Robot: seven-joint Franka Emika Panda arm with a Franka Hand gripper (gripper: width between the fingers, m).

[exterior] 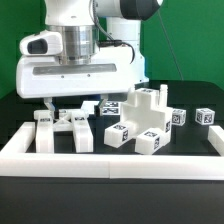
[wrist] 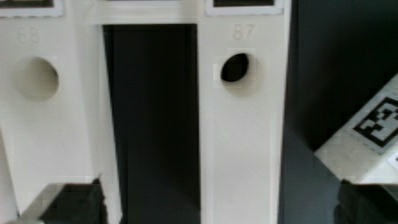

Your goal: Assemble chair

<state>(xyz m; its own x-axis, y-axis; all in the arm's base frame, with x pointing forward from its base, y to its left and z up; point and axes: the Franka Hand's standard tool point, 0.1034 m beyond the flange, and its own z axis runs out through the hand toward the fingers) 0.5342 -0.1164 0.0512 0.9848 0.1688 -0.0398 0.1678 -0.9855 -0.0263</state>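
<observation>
My gripper grabs the frame [exterior: 60, 128] by its holed bar [exterior: 83, 134] next, to join the frame to the cluster of panels.
The chair is loose white tagged parts on the black table. A cross-braced frame [exterior: 60, 128] lies at the exterior view's left, and a blocky cluster of panels and posts [exterior: 142, 118] stands at the centre. My gripper [exterior: 73, 104] hangs open just above the frame. In the wrist view two long white bars run side by side, each with a round hole: one bar [wrist: 39, 110] and another bar [wrist: 242, 120]. My gripper [wrist: 217, 206] straddles the second bar, with a dark fingertip [wrist: 71, 206] on each side and nothing clamped. A tagged part [wrist: 365, 135] lies beside it.
A long low white border wall [exterior: 110, 160] runs along the front and up the exterior view's left side. Two small tagged white blocks [exterior: 178, 118] [exterior: 206, 116] sit at the exterior view's right. A green backdrop stands behind.
</observation>
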